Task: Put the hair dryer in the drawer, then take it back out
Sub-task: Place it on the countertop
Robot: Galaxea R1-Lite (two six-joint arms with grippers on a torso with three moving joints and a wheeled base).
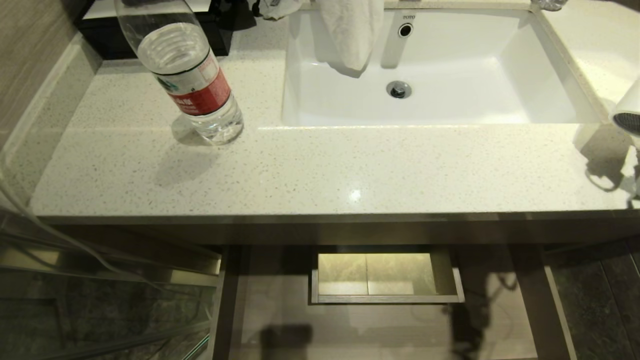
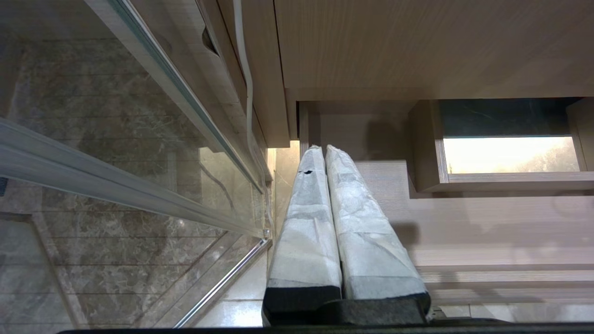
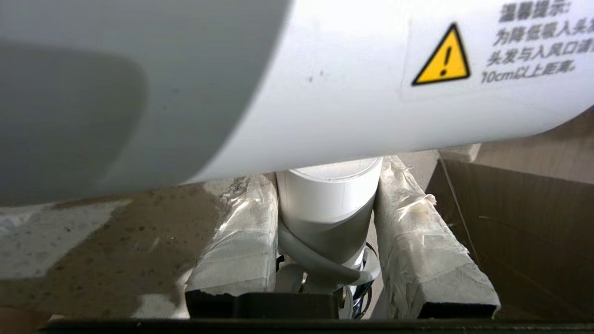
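The hair dryer hangs above the speckled counter, its shadow set apart, so it stays held in my right gripper for now.
The white hair dryer (image 1: 629,107) shows at the far right edge of the head view, above the right end of the counter, its dark grille facing left. In the right wrist view its barrel (image 3: 325,83) with a yellow warning label fills the upper part. My right gripper (image 3: 327,185) is shut on the dryer's handle, a wrapped finger (image 3: 241,232) on each side and the cord looped below. The drawer (image 1: 280,310) stands pulled out under the counter, with nothing lying on its visible floor. My left gripper (image 2: 324,149) is shut and empty, parked low beside the drawer (image 2: 464,222).
A water bottle (image 1: 192,75) stands on the speckled counter (image 1: 350,170) at the left. The white sink (image 1: 430,100) has a towel (image 1: 350,30) hanging over its back edge. A boxed cut-out (image 1: 385,277) sits mid-drawer. A glass panel (image 2: 116,153) stands at the left.
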